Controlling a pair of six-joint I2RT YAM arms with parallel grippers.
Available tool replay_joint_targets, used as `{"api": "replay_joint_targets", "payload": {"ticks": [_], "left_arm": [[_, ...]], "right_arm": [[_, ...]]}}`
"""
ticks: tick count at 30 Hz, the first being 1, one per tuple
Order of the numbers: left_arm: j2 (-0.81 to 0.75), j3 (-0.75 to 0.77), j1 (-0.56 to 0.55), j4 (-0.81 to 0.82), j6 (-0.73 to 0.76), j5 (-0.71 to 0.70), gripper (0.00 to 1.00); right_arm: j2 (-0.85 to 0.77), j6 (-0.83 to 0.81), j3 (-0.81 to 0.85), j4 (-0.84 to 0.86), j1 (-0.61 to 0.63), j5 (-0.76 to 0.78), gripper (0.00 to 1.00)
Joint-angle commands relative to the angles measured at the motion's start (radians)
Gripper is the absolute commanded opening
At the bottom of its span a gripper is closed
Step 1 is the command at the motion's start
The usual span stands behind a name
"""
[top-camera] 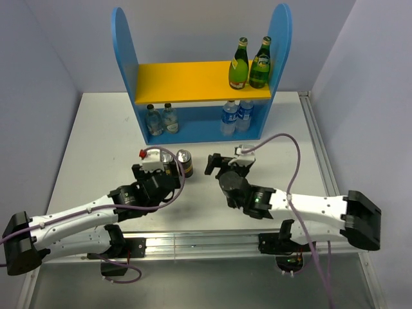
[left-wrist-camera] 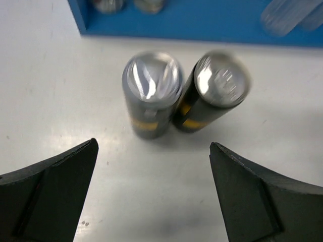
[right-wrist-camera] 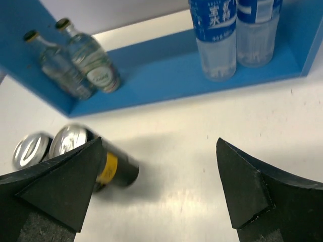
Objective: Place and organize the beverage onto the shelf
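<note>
The left gripper should next grab the can nearer the glass bottles by its body near the can's rim (left-wrist-camera: 148,109), so the can's base stays free to stand on the shelf.
The shelf (top-camera: 196,82) stands at the back of the table. Two green bottles (top-camera: 239,63) (top-camera: 260,62) are on the right end of its yellow upper board. On the blue base are two small clear glass bottles (top-camera: 161,119) at left and two blue-labelled water bottles (right-wrist-camera: 214,35) at right. Two dark cans with gold bands (left-wrist-camera: 151,96) (left-wrist-camera: 214,91) stand upright side by side on the table in front of the shelf. My left gripper (left-wrist-camera: 153,146) is open just in front of them, touching neither. My right gripper (right-wrist-camera: 159,141) is open over bare table, to the right of the cans (right-wrist-camera: 108,166).
The white table (top-camera: 96,148) is bounded by grey walls left and right, and a metal rail (top-camera: 206,241) runs along its near edge. The yellow board's left half (top-camera: 174,80) holds nothing. Cables loop above the right arm (top-camera: 290,145).
</note>
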Motion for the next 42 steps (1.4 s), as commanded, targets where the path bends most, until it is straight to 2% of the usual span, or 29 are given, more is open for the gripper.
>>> {"api": "replay_joint_targets", "payload": {"ticks": [1, 7, 15, 21, 33, 42], "left_arm": [[-0.044, -0.113, -0.006, 0.078, -0.110, 0.033, 0.99], [-0.007, -0.239, -0.006, 0.319, -0.047, 0.001, 0.99], [0.209, -0.172, 0.020, 0.460, 0.013, -0.022, 0.99], [0.347, -0.115, 0.048, 0.439, -0.002, -0.069, 0.99], [0.450, -0.092, 0.151, 0.583, 0.067, -0.048, 0.99], [0.533, -0.090, 0.221, 0.724, 0.131, -0.016, 0.99]], "right_arm": [[-0.113, 0.206, -0.035, -0.259, 0.077, 0.141, 1.00], [-0.290, 0.352, -0.103, -0.472, 0.163, 0.175, 1.00], [-0.438, 0.439, -0.141, -0.663, 0.191, 0.213, 1.00], [-0.547, 0.403, -0.181, -0.675, 0.192, 0.212, 1.00], [-0.628, 0.272, -0.249, -0.574, 0.192, 0.169, 1.00], [-0.662, 0.243, -0.275, -0.542, 0.192, 0.158, 1.00]]}}
